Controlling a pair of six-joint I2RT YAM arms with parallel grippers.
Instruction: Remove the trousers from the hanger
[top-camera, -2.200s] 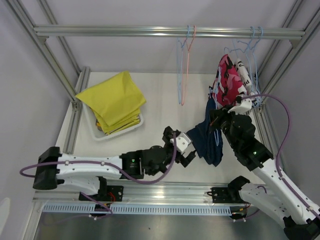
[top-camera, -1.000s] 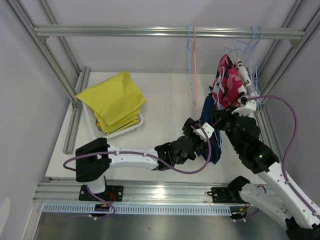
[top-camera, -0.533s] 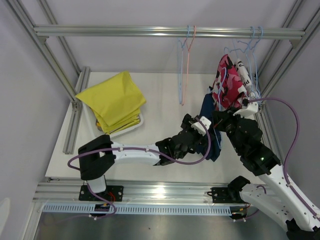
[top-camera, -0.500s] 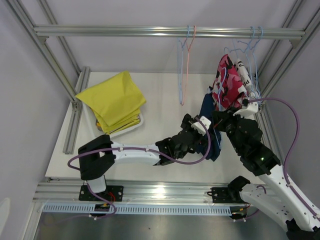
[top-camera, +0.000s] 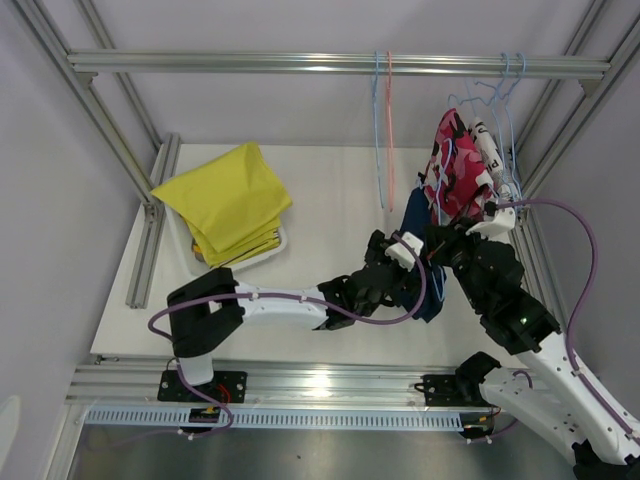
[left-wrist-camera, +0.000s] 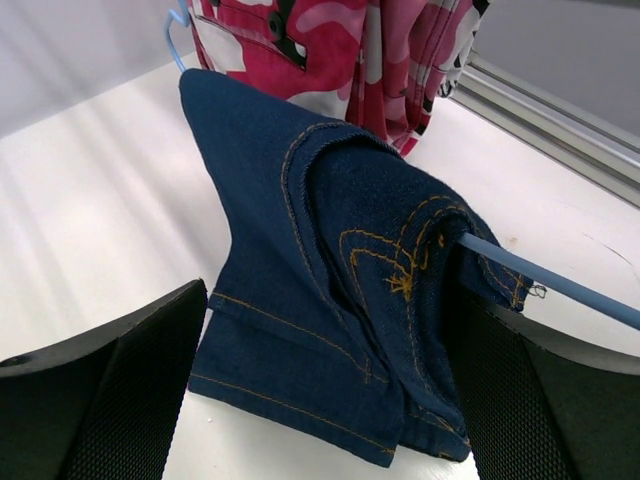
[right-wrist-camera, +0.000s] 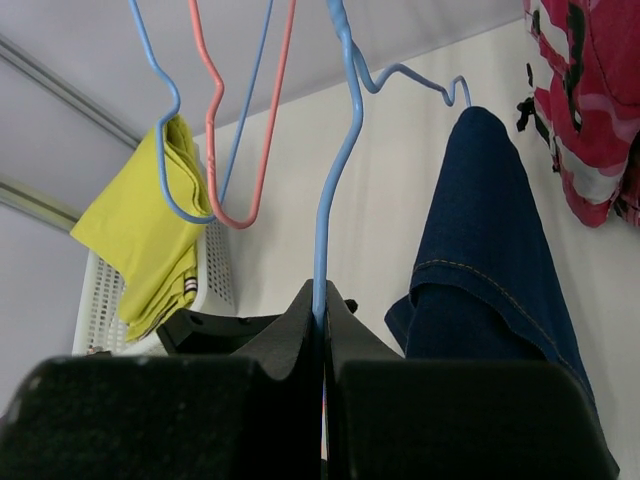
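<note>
My left gripper needs to pull the navy trousers off, so next it should grab them by the stitched denim beneath the hanger's wire and leave the wire free.
The navy blue trousers hang folded over a blue wire hanger, low above the table. My left gripper is open, one finger on each side of the hanging cloth, its fingers apart from the denim. My right gripper is shut on the hanger's wire stem, with the navy trousers draped to its right. In the top view the left gripper and the right gripper meet at the navy trousers. Pink-red patterned trousers and a white lettered pair hang behind.
A white basket at the back left holds yellow trousers. Empty blue and pink hangers dangle from the top rail. Metal frame posts stand close on the right.
My left arm has swung right and brought its open gripper around the navy trousers. The empty hangers sway on the rail. My right gripper keeps its hold on the hanger.
</note>
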